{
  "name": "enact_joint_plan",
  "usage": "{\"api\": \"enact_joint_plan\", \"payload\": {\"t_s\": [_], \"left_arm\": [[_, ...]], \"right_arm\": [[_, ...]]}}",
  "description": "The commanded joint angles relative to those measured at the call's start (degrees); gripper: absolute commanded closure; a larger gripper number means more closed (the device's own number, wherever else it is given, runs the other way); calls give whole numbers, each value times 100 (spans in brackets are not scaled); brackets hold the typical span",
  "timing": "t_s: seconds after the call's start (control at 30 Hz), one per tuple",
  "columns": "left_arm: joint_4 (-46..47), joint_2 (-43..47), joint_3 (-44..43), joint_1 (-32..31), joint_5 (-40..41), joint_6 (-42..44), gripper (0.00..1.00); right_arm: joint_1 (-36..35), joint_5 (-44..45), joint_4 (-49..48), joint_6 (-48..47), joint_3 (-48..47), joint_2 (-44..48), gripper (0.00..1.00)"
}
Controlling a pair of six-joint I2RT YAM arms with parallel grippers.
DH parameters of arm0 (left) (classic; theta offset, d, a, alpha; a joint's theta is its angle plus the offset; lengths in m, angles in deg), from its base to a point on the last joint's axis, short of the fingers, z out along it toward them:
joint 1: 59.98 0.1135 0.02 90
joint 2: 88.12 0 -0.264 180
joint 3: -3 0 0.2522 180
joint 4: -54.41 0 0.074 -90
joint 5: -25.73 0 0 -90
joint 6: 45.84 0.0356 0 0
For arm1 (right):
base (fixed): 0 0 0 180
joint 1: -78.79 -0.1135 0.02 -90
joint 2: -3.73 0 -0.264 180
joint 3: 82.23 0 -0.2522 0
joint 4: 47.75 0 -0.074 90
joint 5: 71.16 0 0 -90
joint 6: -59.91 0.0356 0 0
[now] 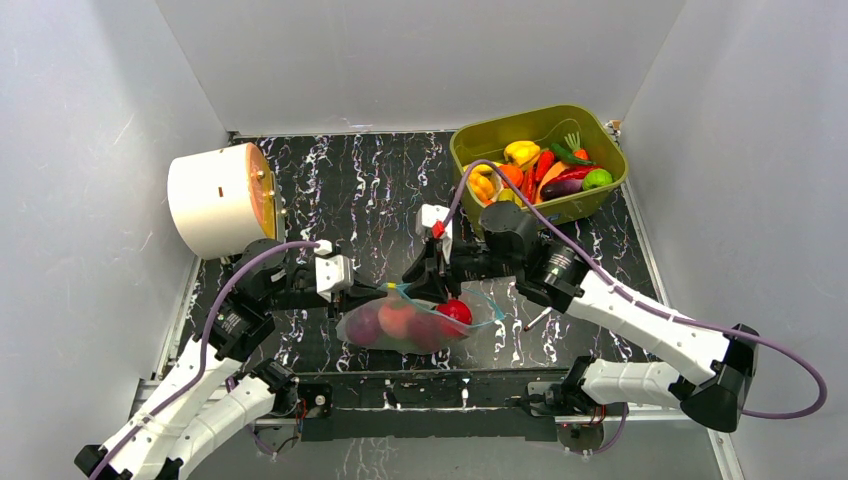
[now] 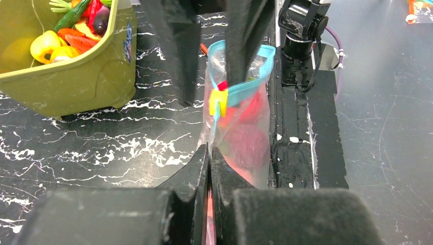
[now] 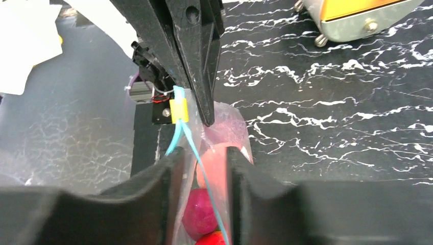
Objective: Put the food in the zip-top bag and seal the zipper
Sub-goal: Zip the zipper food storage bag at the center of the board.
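Note:
The yellow slider (image 1: 391, 286) has to slide the zipper shut, so my right gripper will grab it next by its two sides across the light-blue zipper (image 1: 405, 293).
The clear zip-top bag (image 1: 400, 325) lies at the table's near middle. It holds a red apple (image 1: 455, 311) and other pink and red food (image 3: 204, 214). My left gripper (image 1: 367, 297) is shut on the bag's left edge; in the left wrist view (image 2: 209, 153) its jaws pinch the film. The light-blue zipper (image 2: 247, 86) carries a yellow slider (image 2: 218, 102), and the mouth beyond it gapes. My right gripper (image 1: 425, 285) is open, its fingers (image 3: 168, 171) straddling the bag's top, with one zipper strip (image 3: 204, 168) running between them. More toy food (image 1: 540, 168) lies in the tub.
An olive-green tub (image 1: 590, 125) stands at the back right and shows in the left wrist view (image 2: 76, 76). A white cylinder with an orange face (image 1: 215, 198) lies at the back left. The black base rail (image 1: 430, 385) runs just in front of the bag.

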Motion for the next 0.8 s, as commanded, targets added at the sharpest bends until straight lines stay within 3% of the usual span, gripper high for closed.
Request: {"api": "enact_joint_plan", "payload": {"t_s": [0.0, 0.13, 0.4, 0.6, 0.77], "left_arm": [[339, 137, 62, 14, 98, -2, 100], [473, 179, 164, 12, 148, -58, 100], [466, 84, 124, 16, 144, -169, 100], [458, 87, 116, 15, 215, -243, 100], [429, 87, 111, 18, 269, -302, 100]], "right_arm": [[-7, 384, -705, 354, 134, 417, 56], [-6, 345, -910, 574, 149, 477, 46], [-55, 80, -1573, 1024, 268, 294, 44], [-115, 31, -1789, 1135, 251, 59, 63], [-178, 110, -1852, 1131, 289, -21, 66]]}}
